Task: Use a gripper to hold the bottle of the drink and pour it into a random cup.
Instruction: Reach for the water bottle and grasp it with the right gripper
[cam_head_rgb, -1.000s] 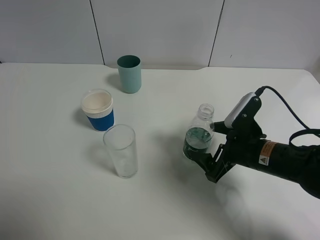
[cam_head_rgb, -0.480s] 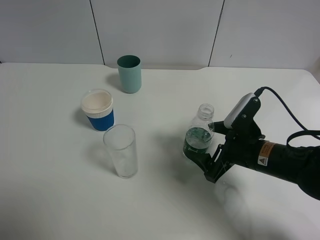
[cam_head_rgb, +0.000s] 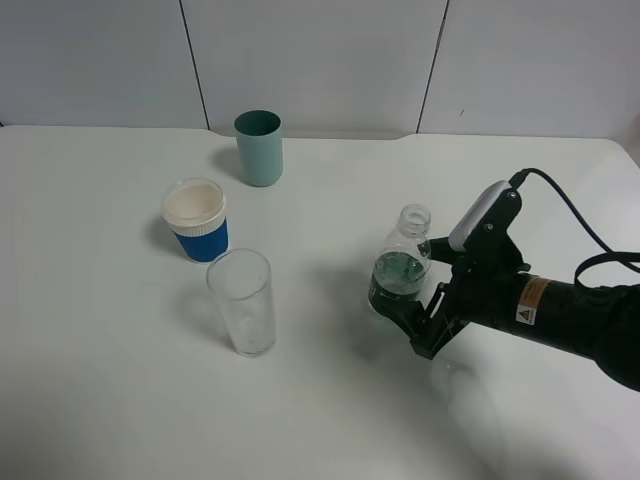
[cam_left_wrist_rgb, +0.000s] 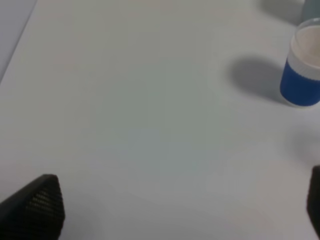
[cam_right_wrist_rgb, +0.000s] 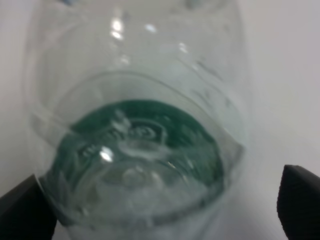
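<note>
My right gripper closes on the bottle's lower body (cam_head_rgb: 398, 279) now, since both black fingers stand beside that lower body.
The bottle of the drink (cam_head_rgb: 400, 272) stands uncapped and upright on the white table, right of centre, with clear liquid and a dark green label. My right gripper (cam_head_rgb: 405, 305) reaches in from the right at table height, jaws open on either side of the bottle's lower body. In the right wrist view the bottle (cam_right_wrist_rgb: 145, 150) fills the picture between the two black fingertips (cam_right_wrist_rgb: 300, 200), with a gap on one side. The cup (cam_head_rgb: 241, 300), a tall clear glass, stands empty to the bottle's left. My left gripper (cam_left_wrist_rgb: 172, 205) is open over bare table and holds nothing.
A blue cup with a white rim (cam_head_rgb: 196, 220) stands just behind the glass and also shows in the left wrist view (cam_left_wrist_rgb: 302, 70). A teal cup (cam_head_rgb: 259, 147) is near the table's back edge. The right arm's black cable (cam_head_rgb: 570, 205) loops above the table.
The right gripper has crept slightly forward around the bottle. The bottle has barely shifted, and the cups have not moved.
</note>
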